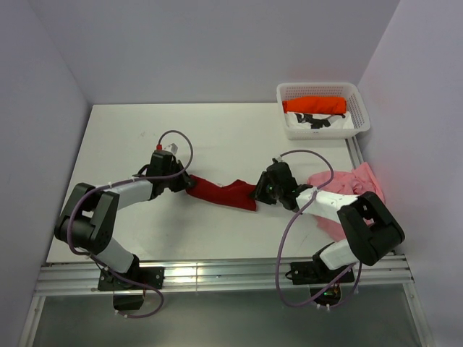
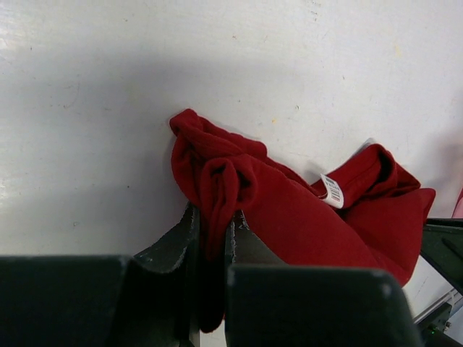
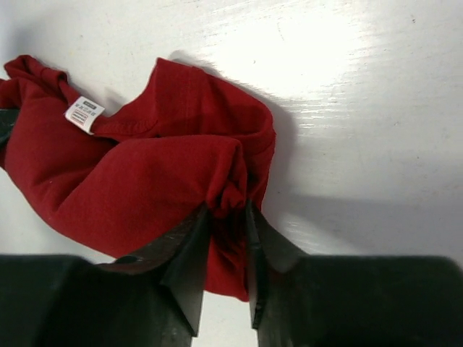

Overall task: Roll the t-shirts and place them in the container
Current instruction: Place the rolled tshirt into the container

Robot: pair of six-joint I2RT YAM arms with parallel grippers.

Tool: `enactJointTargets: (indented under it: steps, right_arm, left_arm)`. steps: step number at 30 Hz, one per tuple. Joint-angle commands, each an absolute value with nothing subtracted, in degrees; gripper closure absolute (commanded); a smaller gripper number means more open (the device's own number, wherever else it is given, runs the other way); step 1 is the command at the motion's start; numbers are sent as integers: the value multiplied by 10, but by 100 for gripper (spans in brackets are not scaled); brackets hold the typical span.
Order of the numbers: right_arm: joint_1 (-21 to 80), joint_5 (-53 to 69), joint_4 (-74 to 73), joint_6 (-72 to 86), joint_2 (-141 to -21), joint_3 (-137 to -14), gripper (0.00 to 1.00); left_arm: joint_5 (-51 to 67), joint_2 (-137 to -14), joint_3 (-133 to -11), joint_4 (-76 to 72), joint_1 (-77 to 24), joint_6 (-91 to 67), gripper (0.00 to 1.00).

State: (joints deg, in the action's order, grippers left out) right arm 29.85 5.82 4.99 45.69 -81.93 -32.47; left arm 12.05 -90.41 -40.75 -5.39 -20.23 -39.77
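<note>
My right gripper grabs the dark red t-shirt's bunched end point(image 1: 255, 195) point(image 3: 230, 212) opposite my left gripper next, so both ends are held to lay the t-shirt in the basket.
A dark red t-shirt point(image 1: 224, 194) point(image 2: 304, 217) point(image 3: 137, 181) lies crumpled in a strip across the table's middle. At its left end my left gripper point(image 1: 189, 182) point(image 2: 212, 217) is shut on a fold of the cloth. At its right end my right gripper point(image 1: 257, 194) point(image 3: 228, 213) has its jaws slightly parted, open, with a bunched fold loose between them. A pale pink t-shirt point(image 1: 347, 181) lies heaped under the right arm by the right wall. A bright orange t-shirt point(image 1: 315, 105) lies rolled in the basket.
The white lattice basket point(image 1: 362, 123) stands at the back right corner and also holds a white and black item point(image 1: 318, 123). A white label point(image 2: 332, 190) point(image 3: 85, 116) shows at the red shirt's neck. Walls close in left, back and right.
</note>
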Motion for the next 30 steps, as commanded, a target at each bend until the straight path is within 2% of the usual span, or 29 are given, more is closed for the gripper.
enactJointTargets:
  steps: [1, 7, 8, 10, 22, 27, 30]
  right_arm:
    - [292, 51, 55, 446, -833, -315, 66]
    - [285, 47, 63, 445, -829, -299, 56]
    - [281, 45, 64, 444, -823, -295, 50]
    - [278, 48, 74, 442, -818, -285, 47]
    - [271, 109, 145, 454, -895, -280, 46]
    - [272, 112, 166, 461, -912, -275, 51]
    - [272, 111, 165, 459, -913, -275, 75]
  left_arm:
    - [101, -915, -423, -46, -204, -381, 100]
    - [98, -913, -434, -36, -204, -378, 100]
    - [98, -913, -435, -34, -204, -377, 100]
    - [98, -913, -439, -31, -204, -376, 100]
    - [106, -925, -437, -38, -204, -378, 100]
    - [108, -924, -439, -38, -205, -377, 100]
    - [108, -926, -439, -37, -205, -377, 100]
